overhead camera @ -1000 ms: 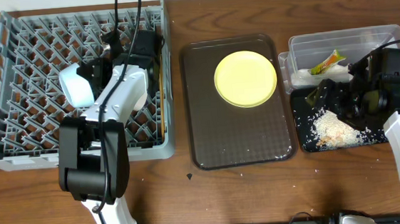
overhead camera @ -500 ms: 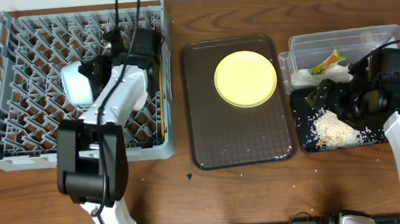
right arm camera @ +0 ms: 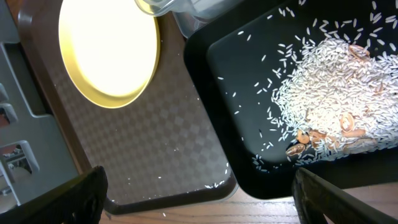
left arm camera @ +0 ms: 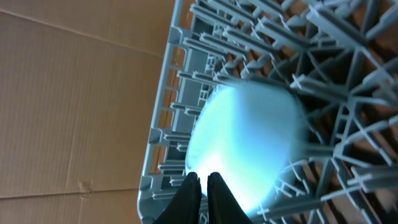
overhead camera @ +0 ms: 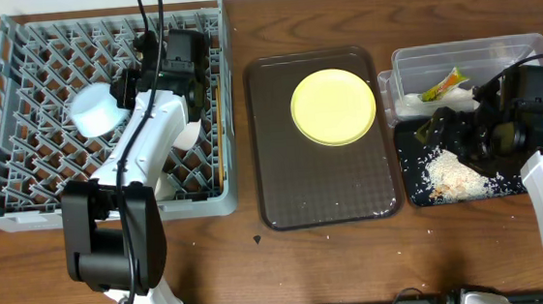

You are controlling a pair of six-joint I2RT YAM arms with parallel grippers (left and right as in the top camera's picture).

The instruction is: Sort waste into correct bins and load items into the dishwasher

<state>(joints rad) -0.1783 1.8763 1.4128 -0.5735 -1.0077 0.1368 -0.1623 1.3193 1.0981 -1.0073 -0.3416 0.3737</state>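
Note:
The left gripper should open now: the lower side of the light blue bowl is among the rack's wires, so the bowl would rest there if let go.
My left gripper (overhead camera: pixel 123 94) is shut on the rim of the light blue bowl (overhead camera: pixel 93 110) and holds it tilted over the pegs of the grey dish rack (overhead camera: pixel 22 191). In the left wrist view the fingertips (left arm camera: pixel 193 186) pinch the bowl (left arm camera: pixel 249 143) against the rack (left arm camera: pixel 348 62). The yellow plate (overhead camera: pixel 333 106) lies on the brown serving tray (overhead camera: pixel 323 187). My right gripper (overhead camera: pixel 454 133) is open and empty above the black tray (overhead camera: pixel 416 194), which holds the rice scraps (overhead camera: pixel 448 172). The snack wrapper (overhead camera: pixel 444 84) and the white napkin (overhead camera: pixel 409 107) lie in the clear tub (overhead camera: pixel 468 54).
Thin wooden sticks (overhead camera: pixel 219 127) lie along the rack's right side. A white rounded shape (overhead camera: pixel 190 134) shows under my left arm. The right wrist view shows the plate (right arm camera: pixel 109 50), the serving tray (right arm camera: pixel 161 155) with stray grains, and the rice pile (right arm camera: pixel 336 87).
My left arm has reached further back and left over the rack, carrying the blue bowl with it and tilting it. The right arm has not moved.

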